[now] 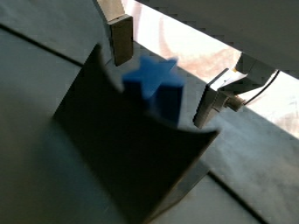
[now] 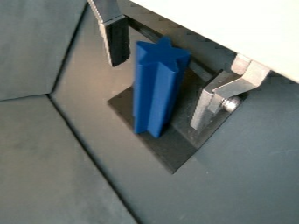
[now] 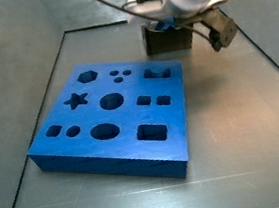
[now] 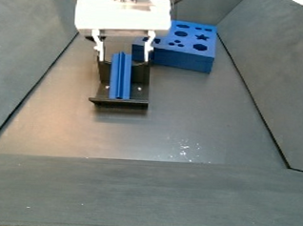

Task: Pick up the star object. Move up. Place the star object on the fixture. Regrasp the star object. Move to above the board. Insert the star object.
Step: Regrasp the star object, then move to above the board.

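Note:
I will next pick up the star object by its star-shaped upper end point(image 1: 153, 73), so its lower end stays free to enter the board's star hole.
The blue star object point(image 2: 158, 87) leans on the dark fixture point(image 2: 166, 147); its star-shaped end point(image 1: 153, 77) points toward the wrist. My gripper point(image 2: 162, 74) is open and straddles the peg, with a gap between each finger point(image 2: 115, 42) and the peg. In a side view the peg point(image 4: 123, 70) lies along the fixture point(image 4: 119, 98) with the gripper point(image 4: 120, 48) just over its upper end. The blue board point(image 3: 109, 106) with its star hole lies apart from the fixture point(image 3: 164, 39); there the gripper point(image 3: 178, 26) leaves the peg's end in sight.
The board point(image 4: 189, 45) sits beside the fixture, toward the far right in that side view. Sloped grey walls point(image 4: 35, 71) ring the dark floor. A seam in the floor point(image 2: 70, 122) runs past the fixture.

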{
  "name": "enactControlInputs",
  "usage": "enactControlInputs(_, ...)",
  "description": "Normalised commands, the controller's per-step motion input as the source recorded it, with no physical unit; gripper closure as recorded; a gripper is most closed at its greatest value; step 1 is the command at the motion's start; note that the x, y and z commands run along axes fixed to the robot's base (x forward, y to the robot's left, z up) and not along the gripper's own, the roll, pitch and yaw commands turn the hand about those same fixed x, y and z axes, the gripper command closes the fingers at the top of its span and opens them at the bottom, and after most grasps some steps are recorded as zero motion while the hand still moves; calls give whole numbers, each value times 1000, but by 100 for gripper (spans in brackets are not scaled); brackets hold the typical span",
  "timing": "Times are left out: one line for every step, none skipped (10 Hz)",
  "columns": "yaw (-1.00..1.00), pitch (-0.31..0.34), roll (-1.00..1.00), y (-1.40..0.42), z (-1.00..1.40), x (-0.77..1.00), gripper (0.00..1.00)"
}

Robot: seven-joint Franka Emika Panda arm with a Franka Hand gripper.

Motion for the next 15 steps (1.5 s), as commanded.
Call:
enactControlInputs(-21,31,59,7,-343,81,0)
enactControlInputs(0,37,59,3,-233,61,0)
enactControlInputs(3,36,59,0,-190,15,0)
enactControlInputs(15,34,56,0,-187,16,0)
enactControlInputs(19,34,56,0,-187,16,0)
enactControlInputs(21,34,56,0,-187,16,0)
enactControlInputs(0,0,0,0,0,0,100)
enactControlInputs(298,14,-179,163,1000,81,100)
enactControlInputs(291,14,-182,162,1000,80,100)
enactControlInputs(215,-19,-152,152,1000,74,100)
enactControlInputs(172,-56,-97,143,1000,71,100)
enactControlInputs(113,-84,-52,137,1000,66,100)
enactControlInputs(86,-89,-39,134,1000,63,100)
enactControlInputs(33,-81,-30,125,1000,55,100)
enactControlInputs(4,-71,-35,121,1000,49,100)
